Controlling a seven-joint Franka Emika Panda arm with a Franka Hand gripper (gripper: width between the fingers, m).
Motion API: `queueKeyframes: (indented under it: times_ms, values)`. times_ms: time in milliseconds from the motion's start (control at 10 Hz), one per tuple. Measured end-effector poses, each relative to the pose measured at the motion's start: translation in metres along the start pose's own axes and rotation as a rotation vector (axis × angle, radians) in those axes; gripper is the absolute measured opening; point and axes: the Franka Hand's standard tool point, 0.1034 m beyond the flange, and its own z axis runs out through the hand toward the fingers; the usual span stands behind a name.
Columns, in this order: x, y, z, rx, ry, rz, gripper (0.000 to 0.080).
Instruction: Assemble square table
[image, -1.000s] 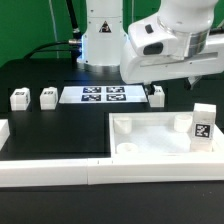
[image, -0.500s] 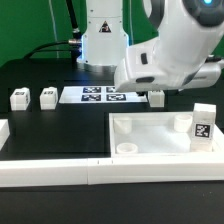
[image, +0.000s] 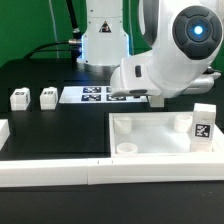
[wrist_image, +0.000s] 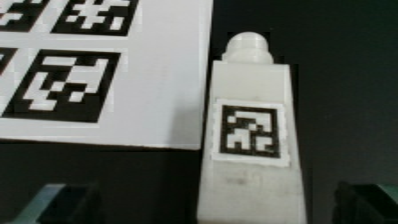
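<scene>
My gripper should grab the white leg by its plain end (wrist_image: 253, 198), so that the leg's rounded end stays free to go into the tabletop's corner.
A white leg (wrist_image: 249, 130) with a black-and-white tag lies flat on the black table beside the marker board (wrist_image: 80, 70). My gripper (wrist_image: 214, 203) is open, with a dark fingertip (wrist_image: 68, 203) on either side of the leg's near end and a gap on each side. In the exterior view the arm hides most of this leg (image: 157, 98) and the gripper. The white square tabletop (image: 150, 119) lies rim up at the exterior view's right front. One leg (image: 203, 124) stands upright at its near right corner. Two more legs (image: 19, 98) (image: 48, 97) lie at the left.
The marker board (image: 92, 95) lies behind the tabletop, near the robot base. Long white border rails (image: 50, 172) run along the front edge, with a short piece at the exterior view's left. The arm's bulky wrist hangs over the tabletop's back edge.
The arm has turned and swung lower over the leg beside the marker board, and its body now covers more of that leg. The parts have not moved.
</scene>
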Motion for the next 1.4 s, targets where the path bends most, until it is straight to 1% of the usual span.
queueKeyframes:
  times_ms: [100,200,300,400,500,600,700,800,900,1000,1400]
  values:
    - [0.0,0.0,0.001,0.0,-0.001,0.0,0.0648]
    - [-0.001,0.0,0.006,0.008,-0.013,0.005,0.0648]
    - [-0.002,-0.002,0.014,0.005,-0.017,0.017,0.0648]
    - [-0.005,-0.007,0.023,-0.003,-0.028,0.033,0.0648]
    - [-0.004,-0.006,0.022,-0.001,-0.024,0.029,0.0648]
    - [-0.004,-0.005,0.022,0.0,-0.025,0.031,0.0608]
    - [-0.004,-0.005,0.022,0.0,-0.025,0.031,0.0608]
    - [-0.004,-0.005,0.022,0.0,-0.025,0.031,0.043]
    - [-0.004,-0.005,0.022,0.0,-0.025,0.031,0.043]
    - [-0.004,-0.005,0.022,0.0,-0.025,0.032,0.0289]
    - [-0.004,-0.005,0.022,0.001,-0.025,0.032,0.029]
